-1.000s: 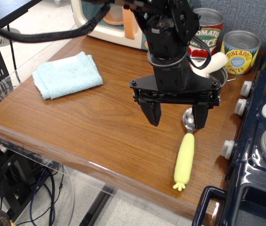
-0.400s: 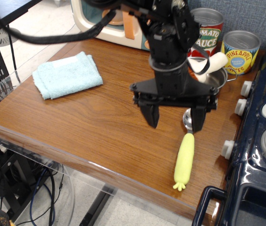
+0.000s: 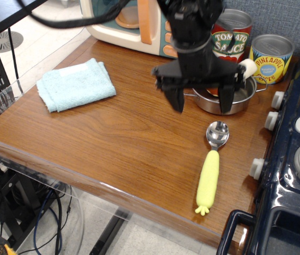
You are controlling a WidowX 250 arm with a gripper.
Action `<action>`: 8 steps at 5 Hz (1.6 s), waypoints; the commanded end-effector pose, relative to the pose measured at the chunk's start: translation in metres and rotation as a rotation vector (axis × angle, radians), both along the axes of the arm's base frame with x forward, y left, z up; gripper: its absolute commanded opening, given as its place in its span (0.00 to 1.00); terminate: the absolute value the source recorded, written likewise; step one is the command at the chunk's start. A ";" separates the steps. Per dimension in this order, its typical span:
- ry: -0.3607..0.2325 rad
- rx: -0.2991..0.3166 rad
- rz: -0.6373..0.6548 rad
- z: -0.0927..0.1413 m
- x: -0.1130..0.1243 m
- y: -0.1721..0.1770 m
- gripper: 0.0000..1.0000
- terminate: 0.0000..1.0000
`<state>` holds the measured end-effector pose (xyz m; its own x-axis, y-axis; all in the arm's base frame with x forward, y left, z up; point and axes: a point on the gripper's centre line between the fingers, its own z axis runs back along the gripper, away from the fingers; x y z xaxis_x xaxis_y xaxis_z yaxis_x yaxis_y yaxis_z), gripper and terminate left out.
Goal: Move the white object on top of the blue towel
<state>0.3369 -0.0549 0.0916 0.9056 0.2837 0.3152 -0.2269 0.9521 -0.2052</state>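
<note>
I will next grab the white object by its orange part [image 3: 213, 91] with my gripper. Then I can move the object onto the blue towel [image 3: 75, 84].
The white object [image 3: 246, 68] is a cream-white rounded toy leaning out of the steel pot [image 3: 239, 98] at the back right; only its tip shows behind my gripper. The blue towel [image 3: 75, 84] lies folded at the table's back left. My gripper [image 3: 202, 101] is open and empty, fingers pointing down, raised above the pot's near left rim. Its right finger [image 3: 227, 100] overlaps the pot in this view.
A yellow-handled spoon [image 3: 210, 172] lies in front of the pot. Two cans, tomato sauce [image 3: 234, 38] and pineapple [image 3: 271, 58], stand behind the pot. A toy microwave [image 3: 131, 24] is at the back. A dark toy stove [image 3: 298, 159] borders the right edge.
My gripper has moved back toward the pot, away from the spoon, staying level. It stays open. The spoon's bowl is now uncovered.
</note>
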 end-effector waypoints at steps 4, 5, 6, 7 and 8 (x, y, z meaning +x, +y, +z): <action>-0.112 0.135 0.014 -0.006 0.096 0.018 1.00 0.00; -0.088 0.132 -0.036 -0.022 0.103 0.006 1.00 0.00; -0.080 0.154 -0.084 -0.028 0.106 -0.004 1.00 0.00; -0.094 0.160 -0.089 -0.033 0.107 -0.006 0.00 0.00; -0.100 0.165 -0.088 -0.034 0.107 -0.004 0.00 0.00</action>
